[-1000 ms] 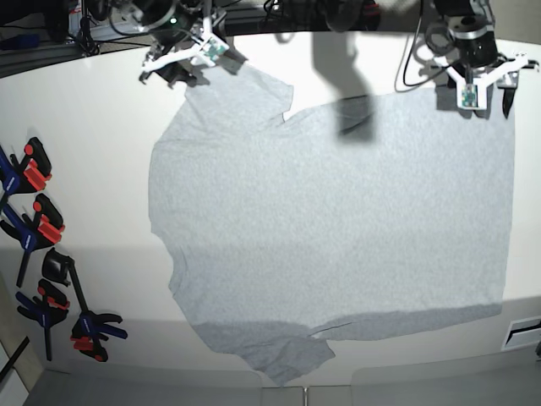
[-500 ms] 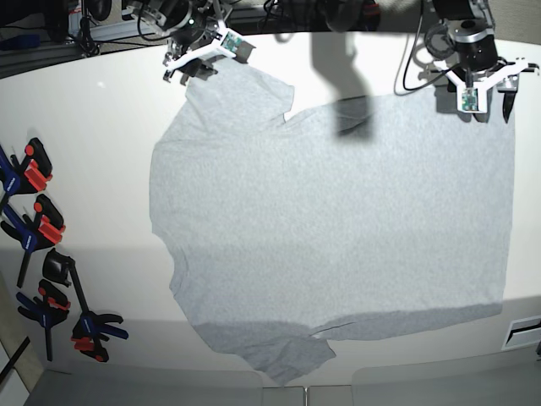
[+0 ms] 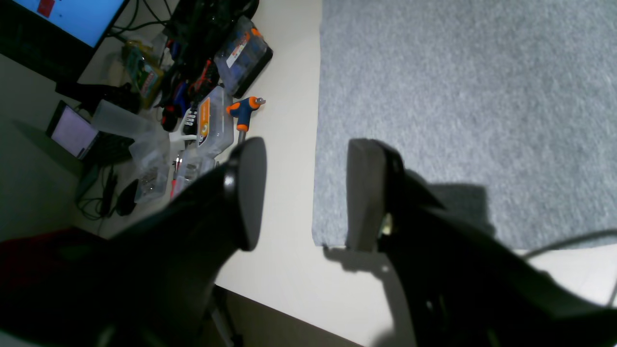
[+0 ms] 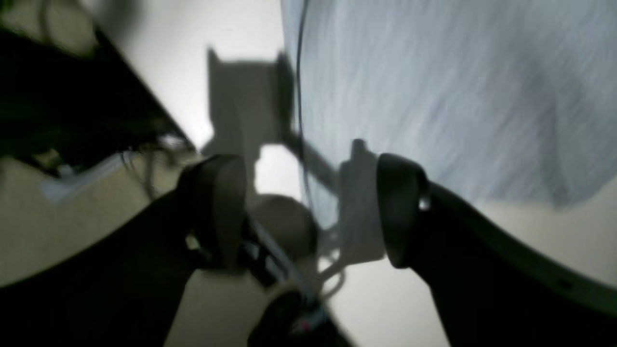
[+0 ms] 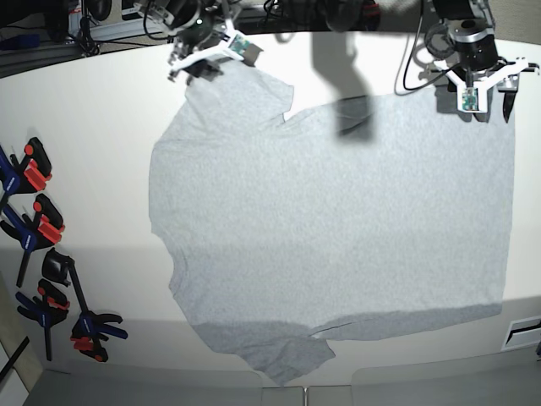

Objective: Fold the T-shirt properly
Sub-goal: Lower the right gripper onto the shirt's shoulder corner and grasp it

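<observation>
My right gripper lowers its fingers next before it closes on the sleeve edge. They are above the sleeve edge, apart from their shadows, so closing now would miss.
The light grey T-shirt (image 5: 338,211) lies spread flat on the white table (image 5: 93,152), plain side up, its sleeves towards the left. My left gripper (image 5: 475,100) hovers open at the shirt's far right corner. In the left wrist view its fingers (image 3: 248,193) straddle the T-shirt's (image 3: 458,96) bottom hem just above the corner, one over cloth and one over bare table, with nothing held. My right gripper (image 5: 208,61) stands open at the tip of the far sleeve. The right wrist view is blurred, with the right gripper (image 4: 299,207) empty and the T-shirt (image 4: 434,96) beyond it.
Several black, red and blue spring clamps (image 5: 38,228) lie along the table's left side. Beyond the table edge in the left wrist view sit tool boxes and a screwdriver (image 3: 243,113). Cables and arm bases crowd the far edge (image 5: 279,17).
My right gripper has moved down and slightly right, staying over the far sleeve. The left gripper and the shirt have hardly moved.
</observation>
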Tool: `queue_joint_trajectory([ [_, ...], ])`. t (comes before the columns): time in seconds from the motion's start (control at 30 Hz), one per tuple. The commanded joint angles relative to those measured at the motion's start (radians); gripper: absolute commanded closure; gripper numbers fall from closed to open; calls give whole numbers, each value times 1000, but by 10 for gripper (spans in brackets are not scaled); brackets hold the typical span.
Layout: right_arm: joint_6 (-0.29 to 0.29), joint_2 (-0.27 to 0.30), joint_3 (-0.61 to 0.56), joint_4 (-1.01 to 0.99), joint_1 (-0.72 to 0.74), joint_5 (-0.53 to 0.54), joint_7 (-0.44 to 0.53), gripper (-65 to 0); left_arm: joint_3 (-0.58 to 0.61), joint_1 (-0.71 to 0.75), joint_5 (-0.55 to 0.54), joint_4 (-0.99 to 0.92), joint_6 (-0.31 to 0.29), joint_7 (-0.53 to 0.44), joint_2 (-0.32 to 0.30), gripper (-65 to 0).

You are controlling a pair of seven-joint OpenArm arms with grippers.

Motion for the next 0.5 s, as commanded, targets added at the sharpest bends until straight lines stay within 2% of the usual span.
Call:
queue_joint_trajectory([
  [0.0, -8, 6, 3, 31, 2, -1, 11, -400, -2, 4, 21, 16, 11, -23, -6, -256],
  [0.37, 5, 6, 3, 14, 2, -9, -44, -400, -2, 4, 21, 16, 11, -23, -6, -256],
  [0.47, 3, 6, 3, -23, 2, -41, -47, -400, -2, 4, 21, 17, 11, -23, -6, -256],
])
